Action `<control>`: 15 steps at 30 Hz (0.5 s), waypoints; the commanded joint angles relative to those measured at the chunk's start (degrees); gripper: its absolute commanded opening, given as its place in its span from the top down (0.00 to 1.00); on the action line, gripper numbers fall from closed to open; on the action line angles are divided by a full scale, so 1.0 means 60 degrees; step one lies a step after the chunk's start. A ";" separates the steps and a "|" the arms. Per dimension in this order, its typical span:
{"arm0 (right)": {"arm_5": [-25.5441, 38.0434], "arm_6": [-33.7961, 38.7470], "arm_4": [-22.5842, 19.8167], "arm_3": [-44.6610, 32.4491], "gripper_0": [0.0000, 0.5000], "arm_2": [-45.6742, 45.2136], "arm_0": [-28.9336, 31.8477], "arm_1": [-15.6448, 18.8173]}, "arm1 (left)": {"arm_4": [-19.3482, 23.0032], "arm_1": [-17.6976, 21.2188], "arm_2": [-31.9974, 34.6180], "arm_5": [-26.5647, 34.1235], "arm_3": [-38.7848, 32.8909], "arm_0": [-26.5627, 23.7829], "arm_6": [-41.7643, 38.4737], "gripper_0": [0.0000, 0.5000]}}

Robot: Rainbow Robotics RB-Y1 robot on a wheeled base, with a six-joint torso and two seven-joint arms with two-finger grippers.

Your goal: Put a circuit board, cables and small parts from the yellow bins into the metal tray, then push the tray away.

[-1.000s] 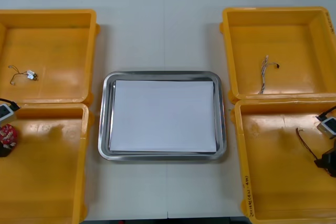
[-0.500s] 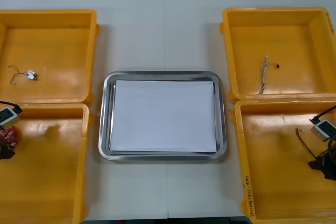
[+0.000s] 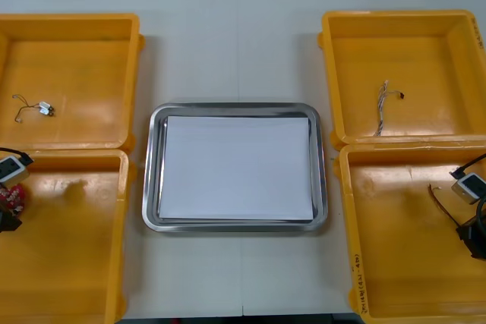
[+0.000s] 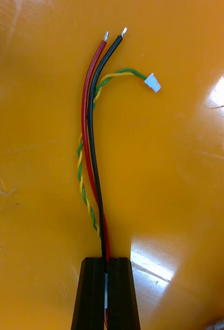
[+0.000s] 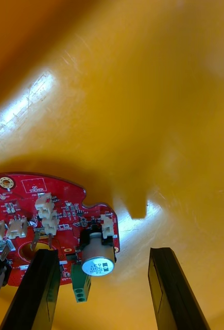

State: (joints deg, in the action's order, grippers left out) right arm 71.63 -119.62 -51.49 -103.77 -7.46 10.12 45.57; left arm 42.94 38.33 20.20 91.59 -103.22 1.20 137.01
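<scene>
My left gripper grabs the red board [image 3: 14,196] [image 5: 39,216] by the silver capacitor standing up next, since the flat board is too wide for the fingers.
My right gripper [image 4: 105,289] is down in the near right yellow bin [image 3: 402,263], shut on one end of a cable [image 4: 91,144]. The cable has red and black wires with a twisted yellow-green strand ending in a white plug, and lies flat on the bin floor beyond the fingertips. In the front view the right gripper [image 3: 472,234] sits at the right edge, with the cable [image 3: 436,199] beside it. My left gripper [image 5: 104,294] stands open in the near left bin [image 3: 68,248]. One finger [image 5: 34,289] overlaps the edge of the round red circuit board [image 5: 39,216]. The board [image 3: 14,196] lies below the left gripper [image 3: 6,218].
The metal tray [image 3: 152,172], white inside, lies between the bins at the table's middle. A twisted blue and white cable [image 3: 382,104] is in the far right bin [image 3: 410,43]. A small metal part with thin wires [image 3: 34,108] is in the far left bin [image 3: 76,58].
My right gripper has shifted slightly over the cable and shut on its end. My left gripper has come a little nearer over the board's edge, still open.
</scene>
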 commanded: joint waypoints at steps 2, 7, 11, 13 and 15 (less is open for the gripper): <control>0.0044 -0.0352 -0.0296 0.0069 1.00 -0.0031 0.0261 0.0242 | -0.0242 -0.0236 -0.0173 -0.0118 -0.0024 0.0239 0.0397 0.00; 0.0762 -0.0352 -0.0750 -0.0121 1.00 -0.0499 0.0203 0.0286 | -0.0272 -0.0265 -0.0173 -0.0118 -0.0024 0.0239 0.0412 0.00; 0.1494 -0.0220 -0.0721 -0.0663 1.00 -0.0895 0.0173 0.0286 | -0.0272 -0.0265 -0.0187 -0.0118 -0.0024 0.0253 0.0412 0.19; 0.2124 -0.0118 -0.0882 -0.0986 1.00 -0.1232 0.0173 0.0286 | -0.0272 -0.0265 -0.0187 -0.0118 -0.0024 0.0253 0.0426 0.52; 0.2608 0.0117 -0.1160 -0.1264 1.00 -0.1510 0.0144 0.0286 | -0.0272 -0.0265 -0.0187 -0.0118 -0.0024 0.0239 0.0441 0.76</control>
State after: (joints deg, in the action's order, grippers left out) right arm 84.47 -119.67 -56.30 -107.76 -11.95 10.12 45.83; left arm 41.86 37.40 20.15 91.46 -103.15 1.21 137.01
